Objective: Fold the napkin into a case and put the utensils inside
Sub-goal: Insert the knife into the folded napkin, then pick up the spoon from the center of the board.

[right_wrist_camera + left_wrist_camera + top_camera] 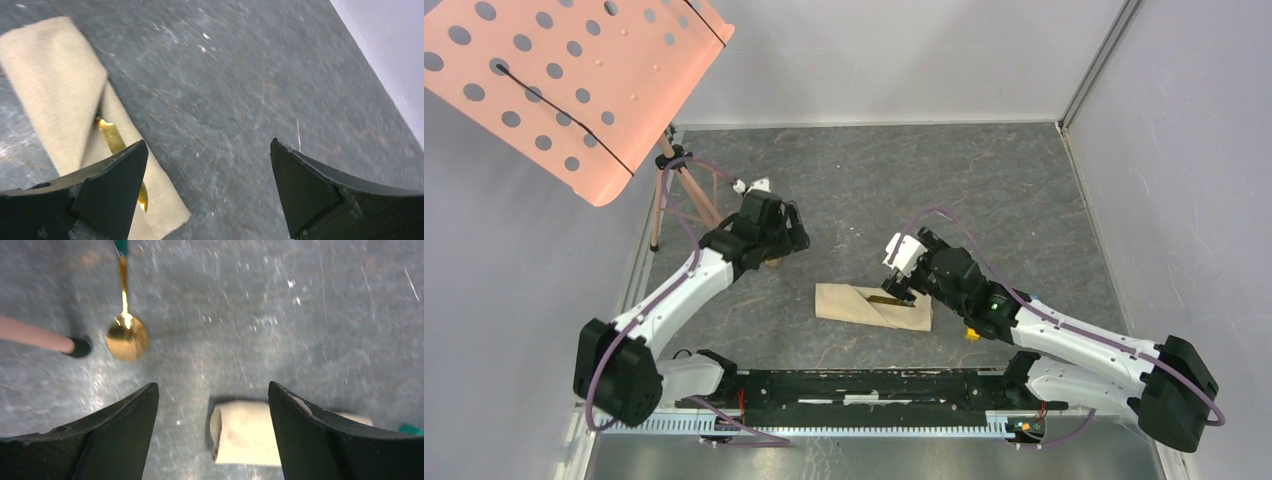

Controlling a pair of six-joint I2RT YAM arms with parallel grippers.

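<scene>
The spoon needs to be handed over to my right gripper with its gold bowl free. My left gripper will grab it by its teal handle next.
The beige napkin lies folded into a long strip in the middle of the table. The knife's gold blade lies in its diagonal fold, and it shows as a dark sliver from above. The spoon lies on the bare table away from the napkin, gold bowl towards me and teal handle pointing away. My left gripper hangs open over the table between spoon and napkin, holding nothing. My right gripper is open and empty, one finger over the right part of the napkin.
A peach perforated music-stand panel overhangs the back left. Its pink tripod leg ends in a black foot close to the spoon. A small yellow cube lies by the right arm. Grey walls enclose the table.
</scene>
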